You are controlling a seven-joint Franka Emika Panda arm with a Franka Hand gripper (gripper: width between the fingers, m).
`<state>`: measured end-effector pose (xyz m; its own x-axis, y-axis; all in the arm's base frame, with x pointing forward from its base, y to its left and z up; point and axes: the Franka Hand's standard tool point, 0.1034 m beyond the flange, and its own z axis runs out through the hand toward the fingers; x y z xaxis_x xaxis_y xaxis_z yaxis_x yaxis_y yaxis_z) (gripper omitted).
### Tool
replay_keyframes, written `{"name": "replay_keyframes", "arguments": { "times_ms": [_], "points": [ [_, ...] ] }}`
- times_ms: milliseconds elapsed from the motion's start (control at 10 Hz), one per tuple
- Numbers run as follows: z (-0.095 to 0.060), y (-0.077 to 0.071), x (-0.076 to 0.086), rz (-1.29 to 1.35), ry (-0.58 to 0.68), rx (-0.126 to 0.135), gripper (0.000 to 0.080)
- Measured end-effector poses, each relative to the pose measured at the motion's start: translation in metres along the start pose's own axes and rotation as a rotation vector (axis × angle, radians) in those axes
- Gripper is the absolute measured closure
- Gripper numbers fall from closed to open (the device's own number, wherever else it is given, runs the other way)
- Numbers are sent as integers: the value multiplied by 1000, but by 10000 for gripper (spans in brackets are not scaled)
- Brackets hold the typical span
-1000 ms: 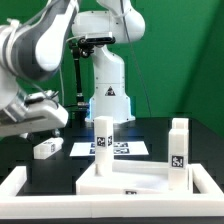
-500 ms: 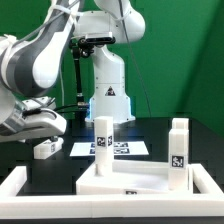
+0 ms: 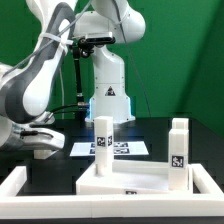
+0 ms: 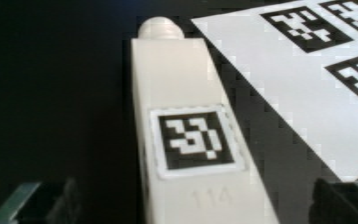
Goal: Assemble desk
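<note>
My fingers are low beside the leg's near end, so it is now time to close. Closing now would catch the white leg's near end [image 4: 213, 200].
A loose white desk leg [image 4: 185, 110] with a square marker lies flat on the black table. My gripper [image 4: 194, 203] is open, with a dark finger [image 4: 39, 200] on each side of the leg's near end, apart from it. In the exterior view my gripper [image 3: 40, 141] is low at the left and mostly hides that leg. The white desk slab [image 3: 125, 177] lies at the front with three legs standing upright on it, one at its left [image 3: 103, 139] and two at its right [image 3: 178, 146].
The marker board [image 3: 112, 148] lies flat behind the slab; it also shows in the wrist view [image 4: 318, 70] close beside the lying leg. A white frame [image 3: 18, 186] borders the table in front. The robot base [image 3: 108, 95] stands behind.
The arm has come down and to the exterior view's left, bringing my gripper over the loose leg, which showed clearly before and is now mostly covered.
</note>
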<state>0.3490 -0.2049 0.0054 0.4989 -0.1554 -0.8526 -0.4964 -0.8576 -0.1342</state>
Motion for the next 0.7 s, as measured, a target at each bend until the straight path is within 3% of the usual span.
{"name": "replay_keyframes", "arguments": {
  "times_ms": [200, 300, 500, 600, 700],
  "points": [
    [0, -2, 5, -6, 36, -21, 150],
    [0, -1, 5, -5, 36, -19, 150],
    [0, -1, 5, -5, 37, -18, 416],
    [0, -1, 5, -5, 37, -18, 512],
    [0, -1, 5, -5, 37, -18, 512]
  ]
}}
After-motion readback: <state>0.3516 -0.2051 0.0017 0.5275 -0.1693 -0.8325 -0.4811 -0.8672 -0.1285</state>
